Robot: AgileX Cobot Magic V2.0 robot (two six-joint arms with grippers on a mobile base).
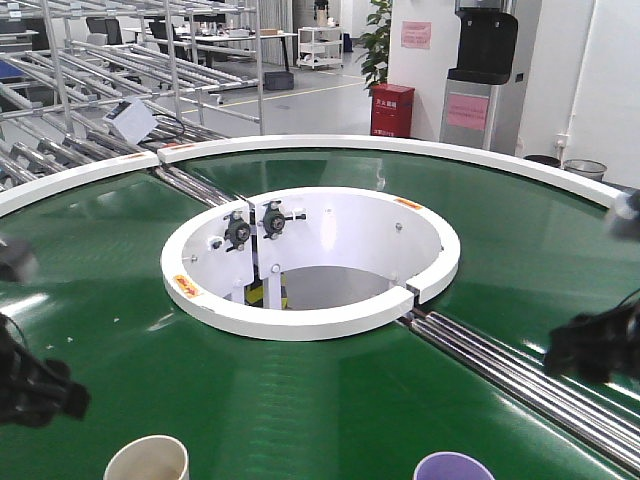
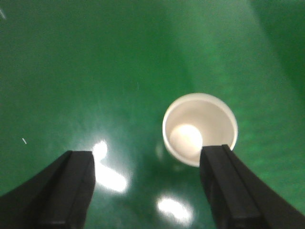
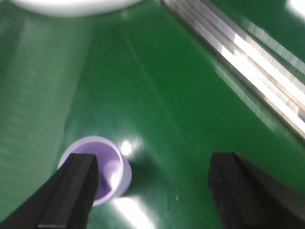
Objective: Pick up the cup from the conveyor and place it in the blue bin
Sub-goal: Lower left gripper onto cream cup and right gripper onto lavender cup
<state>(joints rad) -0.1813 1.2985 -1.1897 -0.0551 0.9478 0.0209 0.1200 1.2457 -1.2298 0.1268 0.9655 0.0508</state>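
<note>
The cream cup should go from the conveyor to the blue bin, so my left gripper needs to grab the cup by its rim (image 1: 150,438) next.
Two upright cups ride the dark green belt of the conveyor (image 1: 330,410) at its near edge. The cream cup (image 1: 146,460) stands left and the purple cup (image 1: 452,467) stands right. My left gripper (image 2: 147,164) hangs open above the belt; the cream cup (image 2: 199,128) sits just beyond its right finger (image 2: 228,183), not between the fingers. My right gripper (image 3: 152,167) is open too; the purple cup (image 3: 97,164) lies partly behind its left finger (image 3: 76,188). In the front view the left gripper (image 1: 35,385) and right gripper (image 1: 590,345) show at the frame sides. The blue bin is out of view.
Steel rollers (image 1: 520,380) cross the belt at the right seam, close to my right gripper, and show as the steel rollers (image 3: 248,52) in the right wrist view. The white central collar (image 1: 310,260) rises mid-ring. Grey roller racks (image 1: 110,80) stand behind the conveyor's white outer rim (image 1: 400,148).
</note>
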